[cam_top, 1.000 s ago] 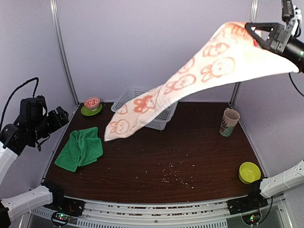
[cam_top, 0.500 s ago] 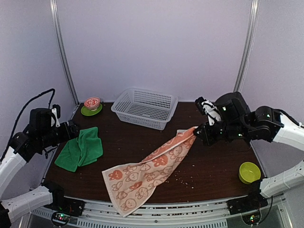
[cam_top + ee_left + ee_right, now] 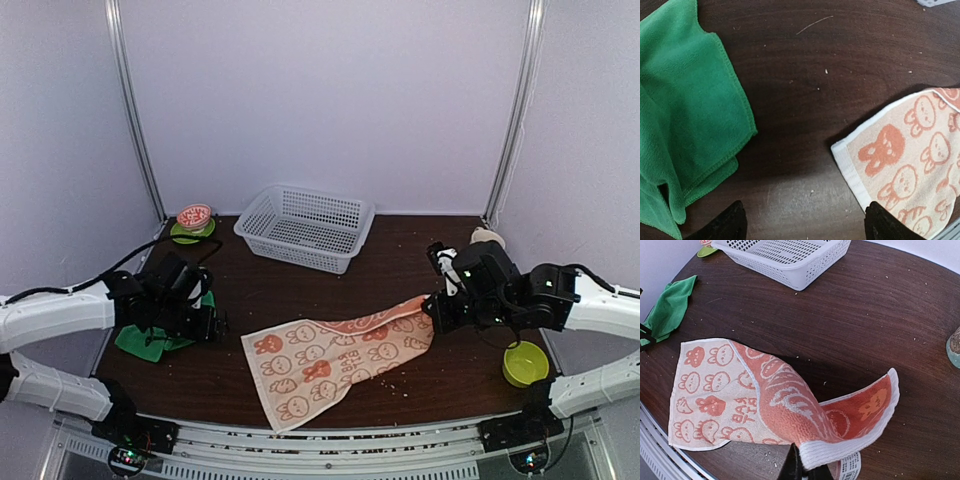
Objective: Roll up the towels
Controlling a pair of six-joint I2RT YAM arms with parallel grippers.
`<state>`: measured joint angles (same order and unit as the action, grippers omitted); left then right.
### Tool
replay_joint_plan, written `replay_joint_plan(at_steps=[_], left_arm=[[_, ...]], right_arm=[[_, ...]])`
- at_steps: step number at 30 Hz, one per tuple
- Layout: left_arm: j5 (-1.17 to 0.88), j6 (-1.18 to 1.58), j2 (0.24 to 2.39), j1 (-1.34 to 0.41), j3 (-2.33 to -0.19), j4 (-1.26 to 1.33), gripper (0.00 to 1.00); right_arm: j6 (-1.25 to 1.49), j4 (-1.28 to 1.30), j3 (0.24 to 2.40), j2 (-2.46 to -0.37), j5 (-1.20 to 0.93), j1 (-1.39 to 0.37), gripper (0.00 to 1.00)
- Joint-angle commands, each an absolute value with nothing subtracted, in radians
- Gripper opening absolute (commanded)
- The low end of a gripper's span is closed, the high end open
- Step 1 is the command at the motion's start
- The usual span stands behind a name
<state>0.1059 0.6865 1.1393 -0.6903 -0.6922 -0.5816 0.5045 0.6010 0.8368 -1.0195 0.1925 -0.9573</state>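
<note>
The orange towel's end stays in my closed right gripper. The towel's far edge is turned over, so that end would drop folded onto the table if I opened now; I should first move the gripper about 5 cm outward and about 4 cm to the right, then let go.
The white towel (image 3: 335,352) with orange cartoon prints lies spread on the table's front middle, its near corner over the front edge. My right gripper (image 3: 432,308) is shut on its right end and holds that end slightly raised; the pinched white hem (image 3: 850,450) shows in the right wrist view. The green towel (image 3: 135,335) lies crumpled at the left, partly under my left arm. My left gripper (image 3: 208,322) is open and empty, low over bare table between the green towel (image 3: 685,115) and the white towel's left edge (image 3: 900,160).
A white mesh basket (image 3: 305,227) stands at the back middle. A green saucer with a small red bowl (image 3: 193,222) sits at the back left. A mug (image 3: 487,240) is behind my right arm. A lime bowl (image 3: 525,362) sits front right. Crumbs lie on the table.
My right gripper has lowered and drawn the white towel down flat onto the table. My left arm has swung in and down to the gap between the two towels.
</note>
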Motion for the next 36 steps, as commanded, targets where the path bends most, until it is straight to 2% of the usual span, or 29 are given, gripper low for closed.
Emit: replay_joint_plan(at_steps=[1,5,16,22,26,29,33,35,36], left_arm=[[0.155,0.707,1.328,-0.698,-0.839,-0.580,0.80],[0.166,0.718,1.489,-0.729,-0.932,-0.602,0.71],[0.130,0.741,1.671,-0.773,-0.958,-0.579,0.71],[0.130,0.758,1.756,-0.773,-0.980,-0.553,0.62],[0.139,0.777,1.781,-0.772,-0.982,-0.543,0.52],[0.135,0.779,1.792,-0.772,-0.976,-0.528,0.41],[0.139,0.782,1.799,-0.772,-0.969,-0.517,0.17],[0.148,0.780,1.787,-0.772,-0.967,-0.518,0.00],[0.153,0.778,1.776,-0.772,-0.965,-0.520,0.00]], right_arm=[[0.507,0.562,0.841,-1.017,0.232,-0.952,0.00],[0.504,0.565,0.834,-1.002,0.237,-0.947,0.00],[0.506,0.553,0.838,-0.975,0.216,-0.945,0.00],[0.511,0.547,0.828,-0.968,0.215,-0.944,0.00],[0.517,0.545,0.821,-0.961,0.204,-0.944,0.00],[0.519,0.542,0.823,-0.961,0.202,-0.944,0.00],[0.525,0.534,0.823,-0.973,0.188,-0.944,0.00],[0.534,0.535,0.824,-0.978,0.181,-0.944,0.00],[0.542,0.533,0.822,-0.977,0.176,-0.944,0.00]])
